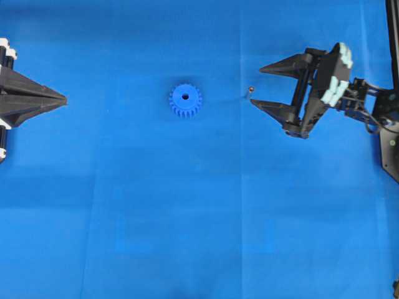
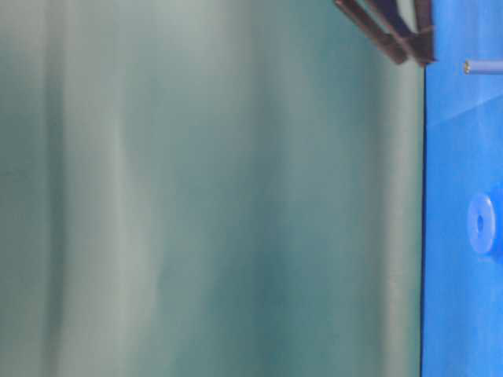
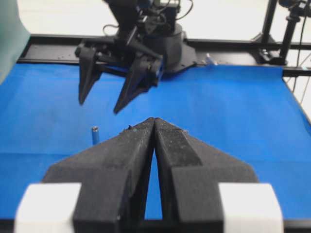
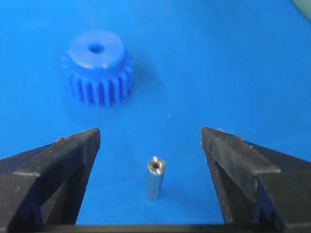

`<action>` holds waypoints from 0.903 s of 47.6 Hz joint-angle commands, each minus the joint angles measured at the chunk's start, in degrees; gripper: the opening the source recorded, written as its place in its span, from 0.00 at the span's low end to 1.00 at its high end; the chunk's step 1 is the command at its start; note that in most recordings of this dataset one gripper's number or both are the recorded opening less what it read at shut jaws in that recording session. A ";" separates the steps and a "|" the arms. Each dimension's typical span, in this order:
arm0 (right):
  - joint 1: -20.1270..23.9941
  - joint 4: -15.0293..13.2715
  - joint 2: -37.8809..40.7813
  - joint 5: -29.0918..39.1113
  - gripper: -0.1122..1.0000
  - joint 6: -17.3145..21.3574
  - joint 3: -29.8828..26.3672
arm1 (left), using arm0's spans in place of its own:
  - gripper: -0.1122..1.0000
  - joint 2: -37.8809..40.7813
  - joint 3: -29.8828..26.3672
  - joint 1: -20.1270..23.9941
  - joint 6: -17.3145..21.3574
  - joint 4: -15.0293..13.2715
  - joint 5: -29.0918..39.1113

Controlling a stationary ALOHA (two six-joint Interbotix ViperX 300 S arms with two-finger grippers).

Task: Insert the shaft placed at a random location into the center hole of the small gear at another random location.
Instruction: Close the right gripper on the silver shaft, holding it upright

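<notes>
My right gripper's fingers are above the shaft's top end (image 1: 251,89) (image 4: 156,165), so they would miss the shaft if I closed now. My right gripper should lower first, then close on the shaft.
The small gear (image 1: 185,101) lies flat on the blue mat, its center hole (image 1: 184,96) facing up; it also shows in the right wrist view (image 4: 97,68) and as a pale disc in the table-level view (image 2: 481,224). The shaft (image 1: 250,90) stands upright on the mat to the gear's right, small and silvery (image 4: 155,177), also seen in the left wrist view (image 3: 95,134) and the table-level view (image 2: 481,67). My right gripper (image 1: 255,86) is open, its fingertips above the shaft, not touching it (image 4: 150,138). My left gripper (image 1: 62,99) is shut and empty at the far left (image 3: 154,119).
The blue mat (image 1: 199,218) covers the table. The right arm's base (image 3: 165,43) and black frame rails stand at the mat's far edge. A green backdrop (image 2: 196,188) fills most of the table-level view.
</notes>
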 commanded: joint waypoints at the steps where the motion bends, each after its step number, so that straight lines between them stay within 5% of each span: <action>1: -0.09 0.70 2.46 -1.85 0.75 0.00 -1.49 | 0.12 0.18 -0.53 0.00 0.09 0.09 -0.62; 24: -0.18 2.72 8.79 -2.29 0.68 0.00 -3.16 | 0.12 0.18 -0.35 0.00 0.09 0.00 -0.62; 27: -0.18 2.55 8.79 -2.46 0.63 0.00 -3.08 | 0.12 0.18 -0.35 0.00 0.09 0.09 -0.62; 38: -0.18 1.85 8.79 -2.46 0.18 0.00 -3.16 | 0.12 0.18 -0.26 0.00 0.09 0.09 -0.70; 43: -0.18 1.76 8.79 -2.55 0.13 -0.09 -3.16 | 0.12 0.18 -0.26 0.00 0.09 0.00 -0.62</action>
